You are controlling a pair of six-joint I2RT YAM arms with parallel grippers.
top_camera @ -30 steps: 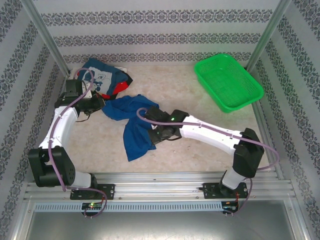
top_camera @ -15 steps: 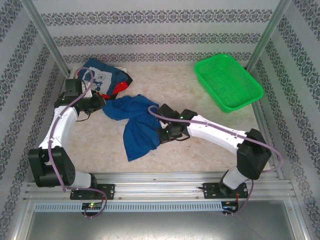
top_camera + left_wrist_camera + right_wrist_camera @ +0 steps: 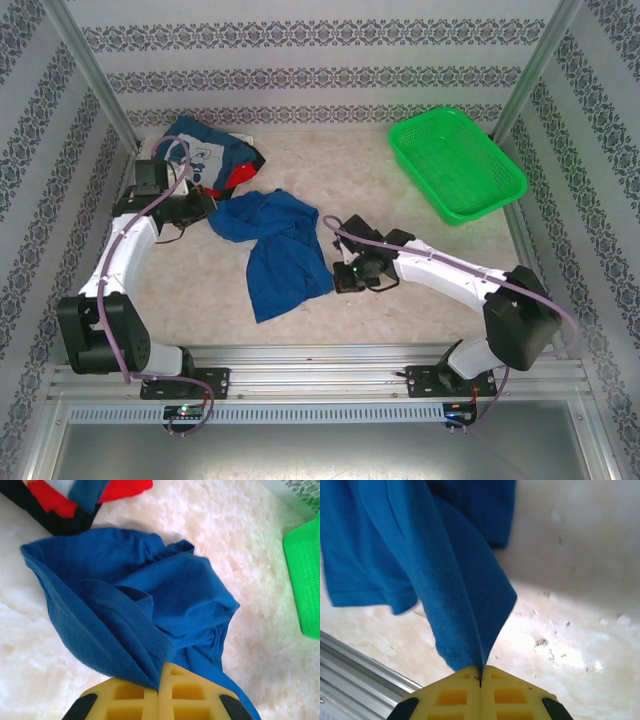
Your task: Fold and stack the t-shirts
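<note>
My right gripper will keep holding the blue t-shirt for now and should lower about 6 cm and move about 2 cm back toward my base before letting go: the t-shirt's corner in my gripper's fingers sits beside bunched folds.
A crumpled royal-blue t-shirt [image 3: 272, 248] lies on the pale table, stretched between both grippers. My left gripper [image 3: 207, 211] is shut on its upper-left edge; in the left wrist view the yellow fingers [image 3: 135, 697] pinch a fold of the blue cloth [image 3: 150, 595]. My right gripper [image 3: 337, 272] is shut on the shirt's right edge, and in the right wrist view a corner of the blue cloth [image 3: 455, 580] runs into the closed fingers [image 3: 505, 695]. A heap with a navy printed t-shirt [image 3: 205, 152], a red one [image 3: 240, 178] and a black one sits at the back left.
A green mesh basket [image 3: 455, 165] stands at the back right. Patterned walls and metal posts enclose the table. An aluminium rail [image 3: 320, 365] runs along the near edge, and bare table lies between the blue shirt and the basket.
My right gripper has moved right and slightly toward the near edge, dragging the blue shirt's edge with it and spreading the cloth. The left gripper has held its place and its grip.
</note>
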